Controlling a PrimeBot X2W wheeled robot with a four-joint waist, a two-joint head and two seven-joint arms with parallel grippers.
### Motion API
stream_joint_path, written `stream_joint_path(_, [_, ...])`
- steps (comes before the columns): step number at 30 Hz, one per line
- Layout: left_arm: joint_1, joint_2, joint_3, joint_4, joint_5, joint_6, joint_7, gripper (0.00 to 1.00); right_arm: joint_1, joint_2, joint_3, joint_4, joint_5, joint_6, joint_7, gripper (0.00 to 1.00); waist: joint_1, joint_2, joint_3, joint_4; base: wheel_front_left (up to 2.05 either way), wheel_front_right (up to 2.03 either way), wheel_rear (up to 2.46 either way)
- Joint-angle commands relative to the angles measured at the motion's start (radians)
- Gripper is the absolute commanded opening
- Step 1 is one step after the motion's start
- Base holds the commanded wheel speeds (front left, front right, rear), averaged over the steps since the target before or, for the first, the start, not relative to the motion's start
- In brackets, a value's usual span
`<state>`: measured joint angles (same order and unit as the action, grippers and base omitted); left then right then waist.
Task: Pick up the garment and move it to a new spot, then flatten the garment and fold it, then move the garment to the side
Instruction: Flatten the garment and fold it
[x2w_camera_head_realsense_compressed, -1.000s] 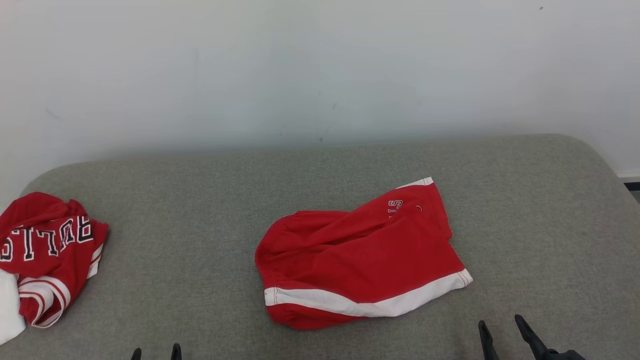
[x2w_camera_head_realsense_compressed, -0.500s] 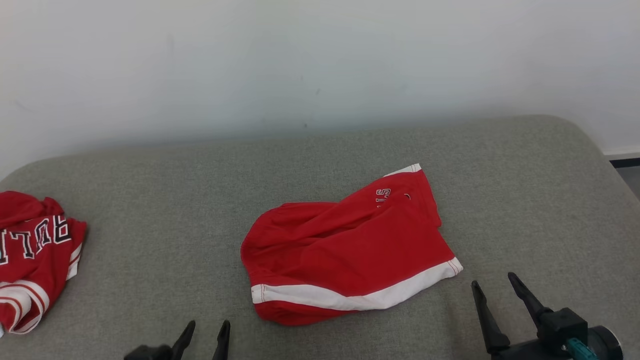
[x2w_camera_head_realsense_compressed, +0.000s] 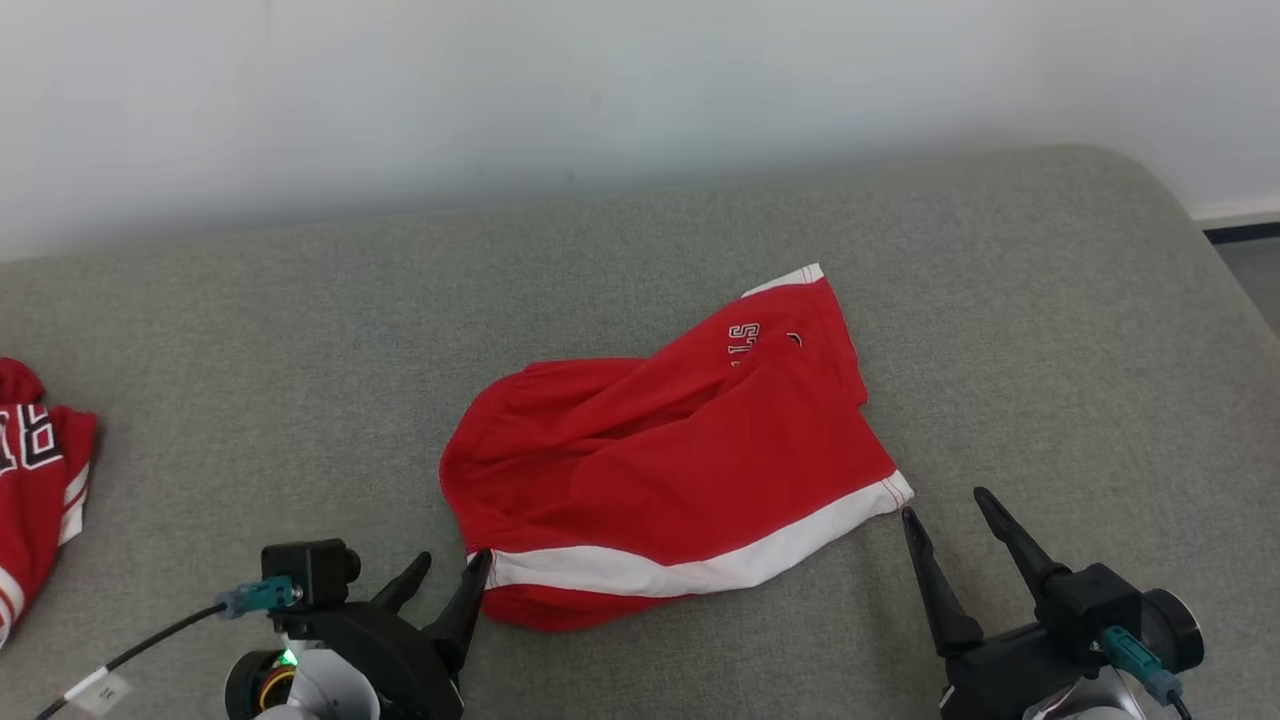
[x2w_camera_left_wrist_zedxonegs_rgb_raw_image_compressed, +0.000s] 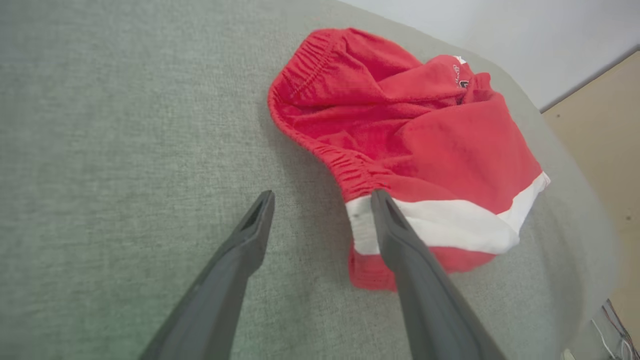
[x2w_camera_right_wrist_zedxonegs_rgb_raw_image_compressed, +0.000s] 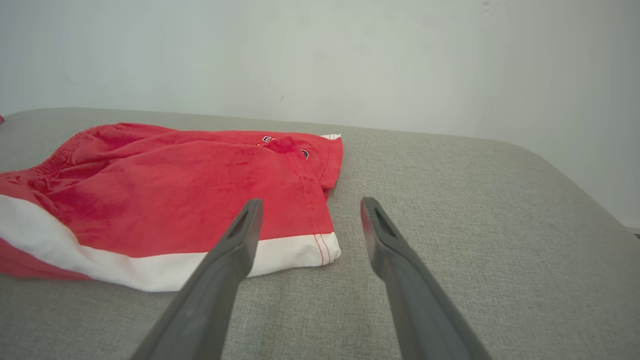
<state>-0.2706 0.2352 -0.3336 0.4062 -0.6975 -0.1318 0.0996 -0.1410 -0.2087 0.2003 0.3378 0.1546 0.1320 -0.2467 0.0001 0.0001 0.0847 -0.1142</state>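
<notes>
I need to pick up the garment with my left gripper next, by that striped waistband edge (x2w_camera_head_realsense_compressed: 485, 568). The waistband edge rises at the white stripe while the red cloth (x2w_camera_head_realsense_compressed: 684, 468) lies slack.
The garment (x2w_camera_head_realsense_compressed: 670, 450) is a pair of red shorts with a white stripe, lying rumpled in the middle of the grey padded surface (x2w_camera_head_realsense_compressed: 250, 330). My left gripper (x2w_camera_head_realsense_compressed: 455, 556) stands open at its near left corner, the right fingertip beside the white stripe end. In the left wrist view the left gripper (x2w_camera_left_wrist_zedxonegs_rgb_raw_image_compressed: 323, 192) has one finger over the edge of the garment (x2w_camera_left_wrist_zedxonegs_rgb_raw_image_compressed: 425, 135) by the elastic waistband. My right gripper (x2w_camera_head_realsense_compressed: 943, 503) is open just right of the hem corner. In the right wrist view the right gripper (x2w_camera_right_wrist_zedxonegs_rgb_raw_image_compressed: 311, 200) frames that white corner of the garment (x2w_camera_right_wrist_zedxonegs_rgb_raw_image_compressed: 175, 190).
A second red jersey (x2w_camera_head_realsense_compressed: 40, 470) with lettering lies at the far left edge of the surface. A pale wall (x2w_camera_head_realsense_compressed: 600, 80) runs behind it. The surface rounds off at the right, with floor (x2w_camera_head_realsense_compressed: 1260, 290) beyond.
The head camera has tilted down, shifting the whole picture. Both open grippers have come forward, the left up to the garment's near left corner, the right up beside its hem corner.
</notes>
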Motion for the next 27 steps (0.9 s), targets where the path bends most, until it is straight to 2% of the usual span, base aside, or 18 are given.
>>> stream_joint_path(1, [-0.015,0.002,-0.007,0.007,-0.033,0.002,0.026,1.0,-0.012,0.004,0.002,0.004,0.005,-0.003,-0.005,1.0,-0.0001,-0.0001,0.035,-0.023,0.0,0.0,0.0])
stream_joint_path(4, [-0.036,0.02,-0.029,0.002,-0.086,0.002,0.074,1.0,-0.028,0.004,0.0,0.013,0.006,-0.003,-0.011,1.0,-0.0001,-0.0001,0.056,-0.032,0.0,0.0,0.0])
stream_joint_path(11, [-0.032,0.037,-0.058,-0.015,-0.133,0.002,0.092,1.0,-0.032,0.009,-0.015,0.023,0.0,-0.003,-0.018,1.0,-0.0001,-0.0001,0.061,-0.027,0.0,0.0,0.0])
stream_joint_path(21, [-0.002,0.056,-0.096,-0.067,-0.147,0.002,0.129,1.0,-0.022,0.02,-0.018,0.03,-0.008,-0.003,-0.019,1.0,-0.0001,-0.0001,0.046,-0.011,0.0,0.0,0.0])
stream_joint_path(22, [-0.001,0.056,-0.099,-0.072,-0.149,0.002,0.13,0.97,-0.022,0.02,-0.017,0.031,-0.007,-0.003,-0.02,1.0,-0.0001,-0.0001,0.045,-0.011,0.0,0.0,0.0])
stream_joint_path(24, [0.0,0.052,-0.104,-0.079,-0.157,0.002,0.132,0.81,-0.023,0.02,-0.014,0.032,-0.004,-0.003,-0.02,1.0,-0.0001,-0.0001,0.044,-0.011,0.0,0.0,0.0])
stream_joint_path(26, [-0.003,0.05,-0.109,-0.085,-0.163,0.002,0.132,0.47,-0.024,0.019,-0.012,0.031,-0.001,-0.003,-0.02,1.0,-0.0001,-0.0001,0.043,-0.011,0.0,0.0,0.0])
stream_joint_path(27, [-0.005,0.049,-0.112,-0.086,-0.166,0.002,0.134,0.35,-0.025,0.019,-0.012,0.031,-0.001,-0.003,-0.02,1.0,-0.0001,-0.0001,0.043,-0.012,0.0,0.0,0.0])
